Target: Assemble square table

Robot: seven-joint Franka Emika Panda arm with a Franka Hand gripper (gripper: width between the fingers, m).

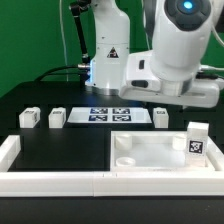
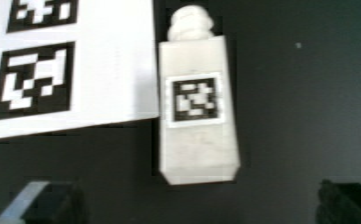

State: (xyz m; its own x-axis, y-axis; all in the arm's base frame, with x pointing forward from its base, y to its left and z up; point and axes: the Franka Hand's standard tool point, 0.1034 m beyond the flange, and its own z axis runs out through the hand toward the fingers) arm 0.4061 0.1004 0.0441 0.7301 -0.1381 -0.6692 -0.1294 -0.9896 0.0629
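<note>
The robot's open fingers are above and short of the leg block's near end (image 2: 202, 174). It isn't time to close on that end yet, and the gripper should first move lower toward it.
The white square slab (image 1: 150, 152) lies at the front in the exterior view's right half. One tagged leg block (image 1: 196, 141) stands upright at its right corner. Three more leg blocks lie behind: two at the left (image 1: 29, 117) (image 1: 58, 117) and one (image 1: 161, 117) right of the marker board. In the wrist view that last leg block (image 2: 198, 100) lies flat, tag up, beside the board. My gripper (image 2: 195, 205) is open above it; its dark fingertips (image 2: 44, 205) stand wide apart, clear of the leg block and holding nothing.
The marker board (image 1: 108, 114) (image 2: 52, 60) lies flat at the back middle. A low white border wall (image 1: 50, 181) runs along the front and up the left side. The arm's white body (image 1: 175, 60) hangs over the right back of the table.
</note>
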